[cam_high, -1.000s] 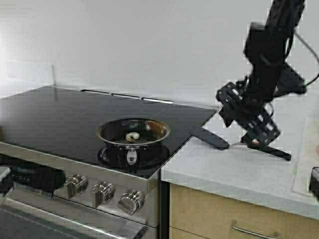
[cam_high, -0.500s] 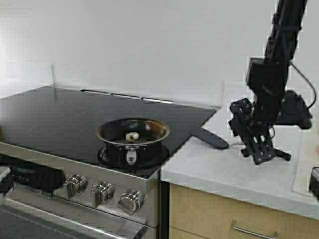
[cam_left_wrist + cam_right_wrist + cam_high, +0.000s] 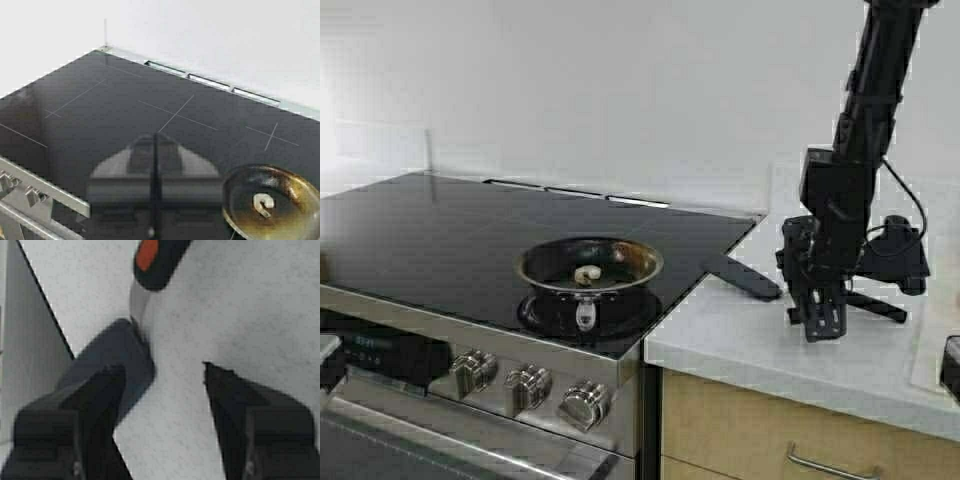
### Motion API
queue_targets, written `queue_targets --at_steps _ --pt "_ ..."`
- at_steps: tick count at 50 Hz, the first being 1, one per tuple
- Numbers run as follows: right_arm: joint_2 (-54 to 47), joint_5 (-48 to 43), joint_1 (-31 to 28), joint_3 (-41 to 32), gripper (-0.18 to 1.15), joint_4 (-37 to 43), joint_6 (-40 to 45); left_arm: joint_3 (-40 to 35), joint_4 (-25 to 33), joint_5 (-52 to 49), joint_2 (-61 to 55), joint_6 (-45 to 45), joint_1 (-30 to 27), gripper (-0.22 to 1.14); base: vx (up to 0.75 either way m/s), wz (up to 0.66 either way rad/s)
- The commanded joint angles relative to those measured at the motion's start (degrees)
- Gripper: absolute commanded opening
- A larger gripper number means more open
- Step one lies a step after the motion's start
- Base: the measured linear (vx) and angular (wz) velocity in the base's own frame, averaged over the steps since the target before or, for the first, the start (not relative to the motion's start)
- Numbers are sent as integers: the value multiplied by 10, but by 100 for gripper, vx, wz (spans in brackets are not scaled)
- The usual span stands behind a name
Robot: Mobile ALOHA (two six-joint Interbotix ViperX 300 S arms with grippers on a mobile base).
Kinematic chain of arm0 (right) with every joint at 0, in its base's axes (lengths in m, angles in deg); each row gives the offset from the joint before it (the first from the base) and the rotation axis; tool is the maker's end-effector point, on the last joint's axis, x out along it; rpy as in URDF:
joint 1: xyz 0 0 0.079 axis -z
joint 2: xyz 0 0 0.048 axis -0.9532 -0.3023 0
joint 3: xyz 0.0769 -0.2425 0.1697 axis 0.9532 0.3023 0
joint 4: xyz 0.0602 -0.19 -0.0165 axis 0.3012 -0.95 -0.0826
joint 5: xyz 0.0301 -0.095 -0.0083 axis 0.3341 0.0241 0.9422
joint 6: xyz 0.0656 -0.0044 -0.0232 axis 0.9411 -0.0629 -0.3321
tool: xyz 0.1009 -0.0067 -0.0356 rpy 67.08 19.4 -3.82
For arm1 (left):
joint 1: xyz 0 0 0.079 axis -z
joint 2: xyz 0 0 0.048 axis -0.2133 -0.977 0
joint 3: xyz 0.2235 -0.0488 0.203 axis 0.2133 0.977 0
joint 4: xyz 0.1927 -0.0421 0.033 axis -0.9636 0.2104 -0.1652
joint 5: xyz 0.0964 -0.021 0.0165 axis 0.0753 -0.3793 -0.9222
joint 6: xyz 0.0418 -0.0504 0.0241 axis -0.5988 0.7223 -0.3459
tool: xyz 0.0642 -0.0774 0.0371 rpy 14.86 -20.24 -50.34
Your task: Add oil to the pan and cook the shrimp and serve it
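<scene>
I should next take hold of the spatula with my right gripper by its slim metal neck (image 3: 137,305), which sits between the broad blade and the long handle.
The pan (image 3: 588,266) stands on the black cooktop, its short handle toward the front. The shrimp (image 3: 586,274) lies curled in its dark middle, and both show in the left wrist view: pan (image 3: 300,220), shrimp (image 3: 263,204). The oil is out of view. My right gripper (image 3: 817,322) points straight down at the white counter, open and holding nothing (image 3: 162,375). A spatula lies under it, its dark blade (image 3: 117,352) beside one finger and its black-and-orange handle (image 3: 156,260) beyond. My left gripper (image 3: 155,145) hovers shut in front of the stove.
The spatula's blade (image 3: 745,278) reaches to the cooktop's right edge. Stove knobs (image 3: 525,385) line the front panel. The white counter (image 3: 750,340) runs right of the stove, with a pale board (image 3: 938,340) and a black object (image 3: 952,366) at the far right.
My right gripper has swung from a tilted pose over the spatula handle to pointing straight down, and has dropped closer to the counter. Pan and shrimp are unmoved.
</scene>
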Motion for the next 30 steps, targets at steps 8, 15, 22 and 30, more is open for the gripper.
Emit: queue_targets --at_steps 8,15,22,30 --pt "10 10 24 -33 85 -18 3 -13 0 3 -3 1 0 3 0 0" --pt "5 38 34 -54 85 -26 2 -14 0 3 -2 1 -1 3 0 0" --pt "-4 50 41 -73 85 -27 3 -14 0 3 -3 1 -1 3 0 0" --pt "-11 66 41 -91 85 -28 2 -14 0 3 -3 1 -1 3 0 0"
